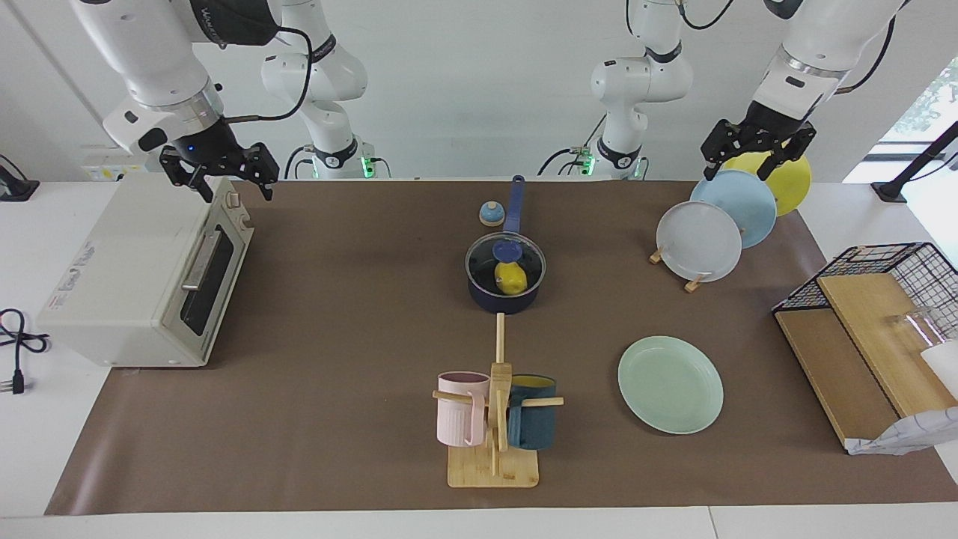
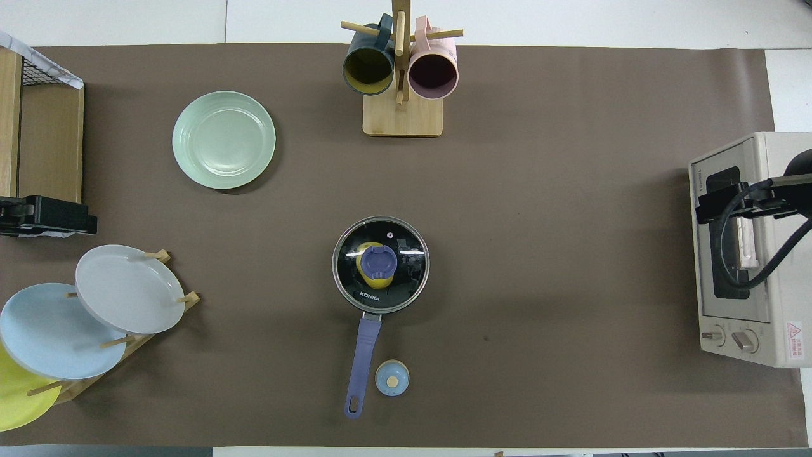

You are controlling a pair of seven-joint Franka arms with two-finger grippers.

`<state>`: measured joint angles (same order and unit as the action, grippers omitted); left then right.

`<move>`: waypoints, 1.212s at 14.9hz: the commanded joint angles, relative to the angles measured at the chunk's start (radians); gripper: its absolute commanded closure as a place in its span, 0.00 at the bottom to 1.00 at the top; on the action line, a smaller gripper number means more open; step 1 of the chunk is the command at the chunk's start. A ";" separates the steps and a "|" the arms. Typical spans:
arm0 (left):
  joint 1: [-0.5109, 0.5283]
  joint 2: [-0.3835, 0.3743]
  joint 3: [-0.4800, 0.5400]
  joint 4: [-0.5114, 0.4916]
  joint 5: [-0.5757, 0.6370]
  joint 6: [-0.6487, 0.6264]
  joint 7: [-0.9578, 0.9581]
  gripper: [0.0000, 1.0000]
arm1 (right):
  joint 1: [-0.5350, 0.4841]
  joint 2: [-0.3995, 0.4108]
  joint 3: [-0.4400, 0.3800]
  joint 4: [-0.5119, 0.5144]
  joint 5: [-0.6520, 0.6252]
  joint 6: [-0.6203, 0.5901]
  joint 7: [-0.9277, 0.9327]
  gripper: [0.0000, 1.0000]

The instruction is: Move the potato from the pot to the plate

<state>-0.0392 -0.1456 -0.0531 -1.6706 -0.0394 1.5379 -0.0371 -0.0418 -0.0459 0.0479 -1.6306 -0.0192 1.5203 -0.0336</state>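
Observation:
I should uncover the potato point(image 2: 373, 280) for transfer next, so my right gripper should grab the glass lid by its blue knob point(image 2: 379, 261).
The navy pot point(image 1: 504, 298) stands mid-table under a glass lid with a blue knob point(image 2: 379, 261), its handle point(image 2: 362, 365) pointing toward the robots. The yellow potato point(image 1: 513, 279) lies inside and shows through the lid, also in the overhead view point(image 2: 366, 271). The mint-green plate point(image 1: 670, 384) lies bare, farther from the robots than the pot, toward the left arm's end, and shows in the overhead view point(image 2: 223, 139). My left gripper point(image 1: 737, 174) hangs open over the plate rack. My right gripper point(image 1: 236, 192) hangs open over the toaster oven. Both are far from the pot.
A toaster oven point(image 1: 142, 277) sits at the right arm's end. A rack point(image 1: 700, 239) holds grey, light-blue and yellow plates. A mug tree point(image 1: 494, 419) carries a pink and a dark blue mug. A small blue bell point(image 1: 491, 214) lies beside the pot handle. A wire basket with boards point(image 1: 861, 329) stands at the left arm's end.

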 commanded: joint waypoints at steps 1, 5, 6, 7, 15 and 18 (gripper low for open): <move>0.007 -0.017 -0.002 -0.012 -0.016 0.011 -0.007 0.00 | 0.014 -0.020 0.010 -0.023 0.012 0.030 -0.025 0.00; 0.015 -0.017 -0.001 -0.015 -0.016 0.010 -0.009 0.00 | 0.049 -0.003 0.023 -0.006 0.010 0.017 -0.028 0.00; 0.016 -0.018 -0.001 -0.017 -0.016 0.008 -0.009 0.00 | 0.080 0.006 0.023 0.024 0.008 0.003 -0.025 0.00; 0.018 -0.018 -0.001 -0.017 -0.016 0.010 -0.010 0.00 | 0.104 0.023 0.024 0.064 0.011 -0.024 -0.023 0.00; 0.018 -0.015 -0.001 -0.006 -0.005 0.025 -0.032 0.00 | 0.448 0.199 0.024 0.248 0.015 -0.031 0.396 0.00; 0.018 -0.017 -0.002 -0.011 -0.007 0.034 -0.024 0.00 | 0.552 0.274 0.024 0.301 0.012 0.013 0.532 0.00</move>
<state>-0.0333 -0.1458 -0.0484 -1.6689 -0.0394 1.5539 -0.0571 0.4741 0.1579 0.0749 -1.4065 -0.0110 1.5177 0.4236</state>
